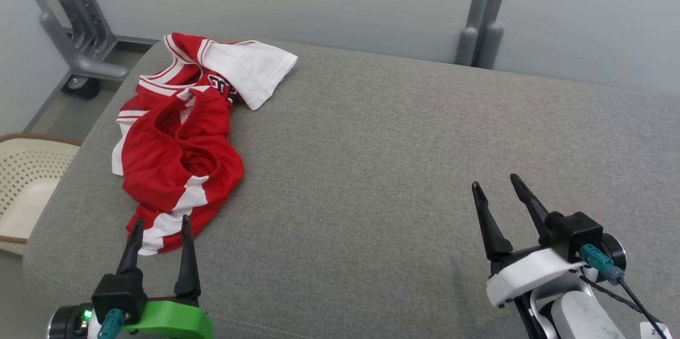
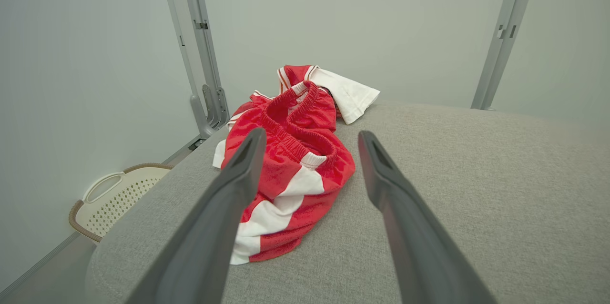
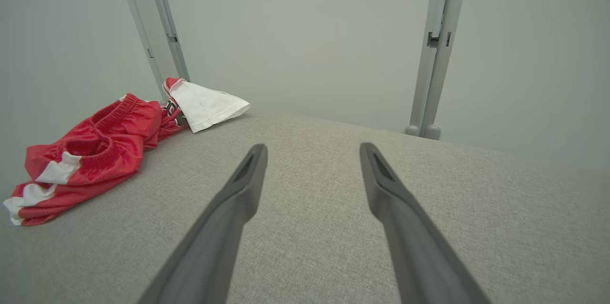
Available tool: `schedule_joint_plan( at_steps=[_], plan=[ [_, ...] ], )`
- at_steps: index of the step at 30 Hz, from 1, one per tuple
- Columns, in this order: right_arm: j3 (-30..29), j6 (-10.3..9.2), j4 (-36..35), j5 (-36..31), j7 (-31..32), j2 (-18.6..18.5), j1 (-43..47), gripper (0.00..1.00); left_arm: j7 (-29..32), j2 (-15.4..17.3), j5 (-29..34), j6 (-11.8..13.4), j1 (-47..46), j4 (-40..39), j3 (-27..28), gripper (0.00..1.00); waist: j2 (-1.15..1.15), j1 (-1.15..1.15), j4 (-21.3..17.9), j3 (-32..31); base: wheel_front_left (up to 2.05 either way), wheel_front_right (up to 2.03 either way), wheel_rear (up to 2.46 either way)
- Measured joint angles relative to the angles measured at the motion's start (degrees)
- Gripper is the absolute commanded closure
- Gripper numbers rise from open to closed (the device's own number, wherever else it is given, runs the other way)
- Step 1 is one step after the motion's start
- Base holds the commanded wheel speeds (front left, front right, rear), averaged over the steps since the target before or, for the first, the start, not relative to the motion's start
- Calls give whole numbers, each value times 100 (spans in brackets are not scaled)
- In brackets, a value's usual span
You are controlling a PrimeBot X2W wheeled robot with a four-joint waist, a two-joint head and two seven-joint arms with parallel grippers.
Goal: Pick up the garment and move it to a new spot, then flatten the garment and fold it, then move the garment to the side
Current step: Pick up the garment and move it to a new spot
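I will pick up the garment next with my left gripper, by its gathered waistband [image 1: 176,144] [image 2: 290,143]. The waistband stands up while the garment's legs lie slack.
The garments are crumpled red and white shorts with an elastic waistband on top of a red and white jersey, lying in a heap on the far left of the grey padded surface [image 1: 398,158]; a white part sticks out at its far end. In the left wrist view the garments lie just beyond the fingertips. My left gripper [image 1: 161,223] is open, its tips at the garments' near edge, nothing between them. My right gripper [image 1: 496,182] stands open over bare fabric at the lower right, far from the garments [image 3: 90,151].
A cream perforated basket [image 1: 24,185] sits on the floor left of the surface. Grey metal frame posts [image 1: 481,15] and a wheeled base [image 1: 79,52] stand behind it against the pale wall. The padded surface stretches bare to the right of the garments.
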Motion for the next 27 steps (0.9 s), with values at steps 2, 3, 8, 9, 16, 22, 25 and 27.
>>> schedule_joint_plan(
  at_steps=[2, 3, 8, 9, 16, 22, 25, 27],
  plan=[
    [-75, -51, -18, 0, 0, 3, 1, 0, 0, -2, 0, -7, -1, 33, -112, 0, 0, 0, 162, 4, 0, 0, 0],
    [-102, -66, -29, 0, -1, 0, 1, 0, 0, -5, 0, -7, -2, 52, -127, 0, 0, 0, 240, 7, 0, 0, 0],
    [35, -34, -12, -18, -1, 24, -4, 0, 0, -3, -11, -5, -1, 53, 85, 0, 0, 0, 598, 42, 0, 0, 0],
    [42, -34, -10, -19, -1, 24, -7, 0, 0, -2, -12, -3, -1, 53, 108, 0, 0, 0, 614, 56, 0, 0, 0],
    [42, -35, -10, -51, -1, 23, -20, 0, 0, -5, -26, -3, -10, 123, 98, 0, 0, 0, 466, 132, 0, 0, 0],
    [33, -35, -43, -91, -1, 22, -137, 0, 0, -3, -54, -7, -366, 392, 102, 0, 0, 0, 287, 277, 0, 0, 0],
    [26, -35, -59, -104, -1, 20, -208, 0, 2, 31, -54, -42, -748, 589, 105, 0, 0, 0, 191, 371, 0, 0, 0],
    [24, -33, -71, -122, -1, 18, -250, 0, 82, 46, -53, -49, -951, 747, 107, 0, 0, 0, 126, 437, 0, 0, 0]
  ],
)
